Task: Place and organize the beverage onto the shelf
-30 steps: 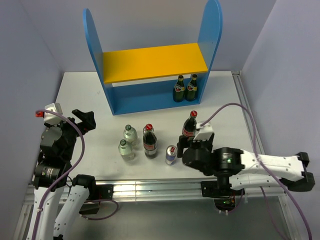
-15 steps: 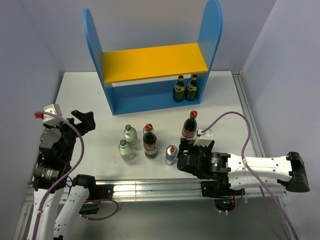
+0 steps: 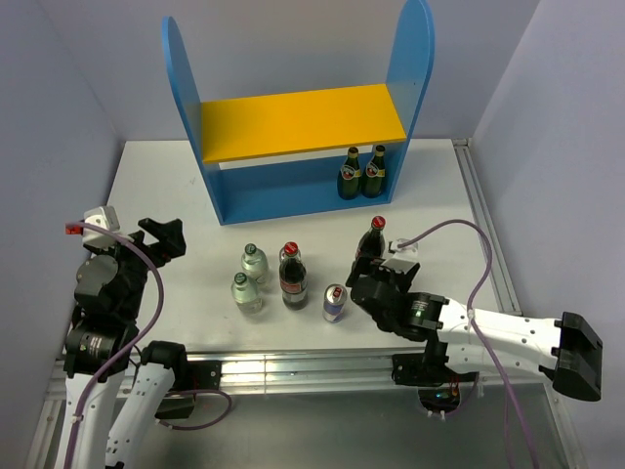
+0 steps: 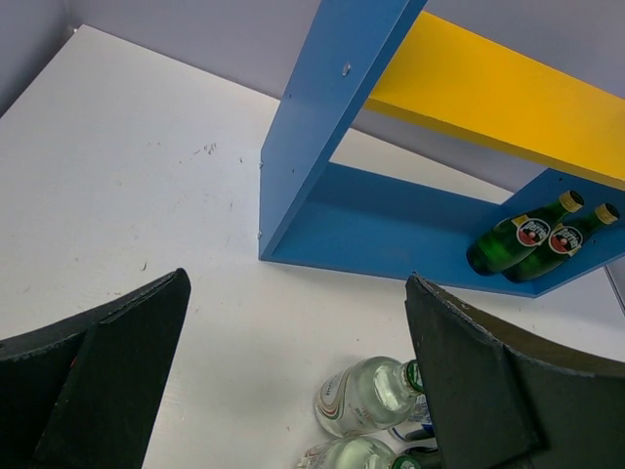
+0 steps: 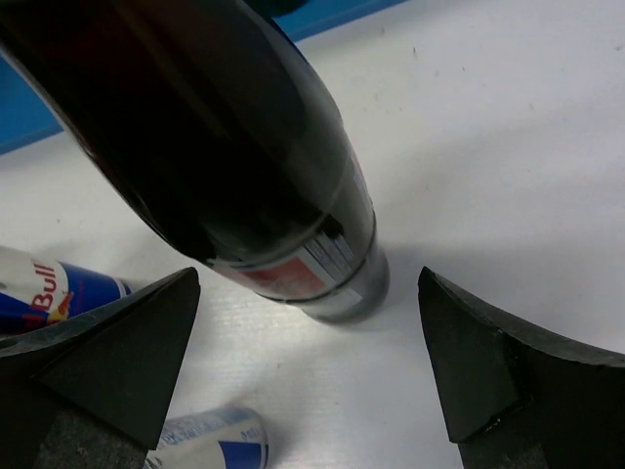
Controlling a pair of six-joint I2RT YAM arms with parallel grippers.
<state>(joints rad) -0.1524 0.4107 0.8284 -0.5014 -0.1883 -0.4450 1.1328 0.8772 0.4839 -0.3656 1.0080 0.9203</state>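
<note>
White table shows between my fingers and the bottle's bottom (image 3: 364,266) (image 5: 336,280), so my right gripper should first move about 6 cm outward and about 2 cm down, and then close on the cola bottle.
The blue shelf (image 3: 186,107) with its yellow upper board (image 3: 298,119) stands at the back. On the table in front are two clear green-capped bottles (image 3: 254,262) (image 3: 245,291), a cola bottle (image 3: 292,276), a blue-silver can (image 3: 334,303) and a second cola bottle (image 3: 371,244). My right gripper (image 3: 367,277) is open, low on the near side of this second cola bottle (image 5: 225,147), with both fingers still short of its base and not touching it. Two cans (image 5: 39,293) (image 5: 210,440) show in the right wrist view. My left gripper (image 3: 161,237) is open and empty at the left.
Two dark green bottles (image 3: 361,173) stand on the shelf's lower level at the right, also in the left wrist view (image 4: 532,239). The clear bottles (image 4: 376,396) lie ahead of my left gripper (image 4: 295,283). Grey walls close in both sides. A metal rail (image 3: 293,366) runs along the near edge.
My right arm has swung and re-angled, dipping toward the near edge, then bringing its open gripper toward the right cola bottle's base. The left arm shifted only slightly. No drink has moved.
</note>
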